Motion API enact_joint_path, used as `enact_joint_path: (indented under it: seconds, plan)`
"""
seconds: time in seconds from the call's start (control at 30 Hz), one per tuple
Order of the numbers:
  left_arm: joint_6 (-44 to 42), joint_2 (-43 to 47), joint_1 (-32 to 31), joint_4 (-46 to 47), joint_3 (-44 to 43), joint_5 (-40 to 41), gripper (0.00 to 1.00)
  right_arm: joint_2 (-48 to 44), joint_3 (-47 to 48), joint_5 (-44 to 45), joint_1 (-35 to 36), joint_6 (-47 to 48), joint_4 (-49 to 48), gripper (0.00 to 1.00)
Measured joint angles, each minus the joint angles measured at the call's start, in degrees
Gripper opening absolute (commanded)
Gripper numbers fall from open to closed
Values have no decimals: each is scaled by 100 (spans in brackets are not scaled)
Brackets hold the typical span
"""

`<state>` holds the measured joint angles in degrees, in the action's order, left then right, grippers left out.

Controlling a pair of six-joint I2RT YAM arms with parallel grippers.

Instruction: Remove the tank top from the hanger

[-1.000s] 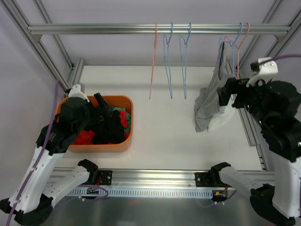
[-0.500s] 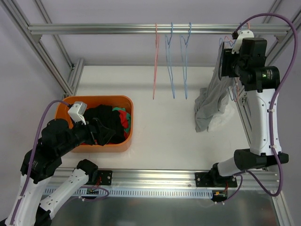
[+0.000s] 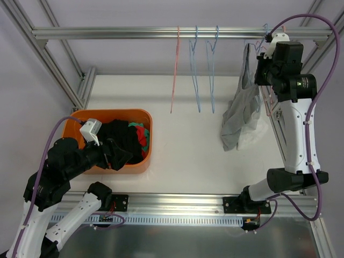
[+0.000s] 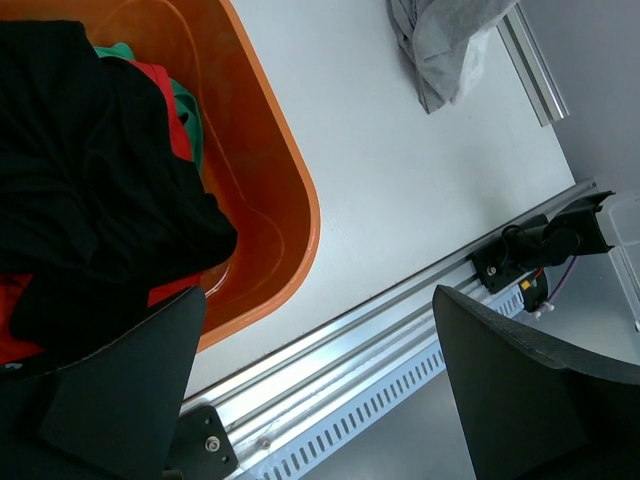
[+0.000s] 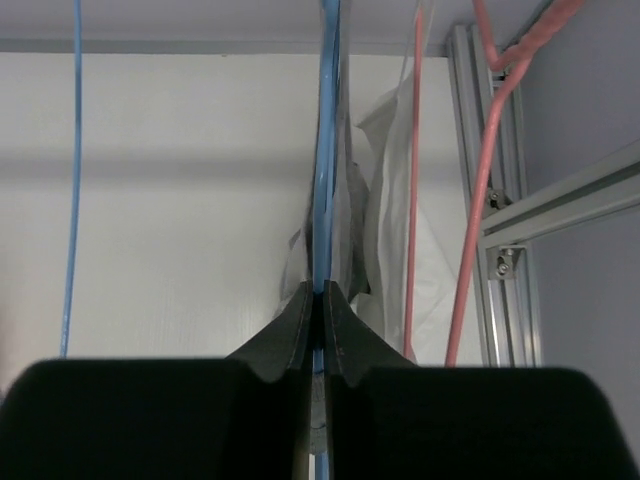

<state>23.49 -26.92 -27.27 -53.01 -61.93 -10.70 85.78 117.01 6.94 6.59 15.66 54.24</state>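
The blue hanger would lift with the grey tank top now: my right gripper's fingers are closed on the hanger's wire.
The grey tank top (image 3: pixel 239 115) hangs from a blue hanger (image 3: pixel 264 29) at the right end of the top rail, and its hem bunches on the table. High up beside the garment's shoulder, my right gripper (image 3: pixel 262 67) is shut. In the right wrist view its jaws (image 5: pixel 320 300) pinch the blue hanger wire (image 5: pixel 326 140), with the grey tank top (image 5: pixel 352 200) just behind it. My left gripper (image 3: pixel 115 153) hovers open over the orange bin; in its wrist view the gripper (image 4: pixel 320 300) holds nothing between its wide-set fingers.
An orange bin (image 3: pixel 148 141) with black, red and green clothes sits at the left. One pink hanger (image 3: pixel 174 70) and two blue hangers (image 3: pixel 193 70) hang bare from the rail (image 3: pixel 134 33). A red hanger (image 5: pixel 414 180) hangs right of the gripped one, by the frame post (image 5: pixel 500 230).
My right arm moved from beside the tank top to the hanger and its jaws closed on the blue wire. The tank top swung slightly left. My left arm drew back from the bin.
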Motion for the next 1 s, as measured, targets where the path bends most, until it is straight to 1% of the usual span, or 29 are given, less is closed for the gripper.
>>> enact_joint_path:
  seconds: [0.13,0.27,0.37,0.6,0.8,1.0]
  plan:
    - [0,-2,0,0,-9,-87,99,-127,-354,-413,-11,-254,-354,0]
    - [2,-33,0,4,-74,-146,99,-577,-1049,-839,-13,-507,-1023,0]
    - [7,-85,0,57,-138,-264,99,-940,-1394,-1049,-13,-638,-1381,0]
    - [7,-208,0,402,-157,-688,99,-1392,-1506,-1246,-13,-654,-1961,0]
    - [46,-385,0,767,-157,-942,99,-1432,-1539,-1351,-13,-595,-2194,0]
    - [116,-409,0,994,-160,-1320,99,-1646,-2057,-1539,-13,-603,-2430,0]
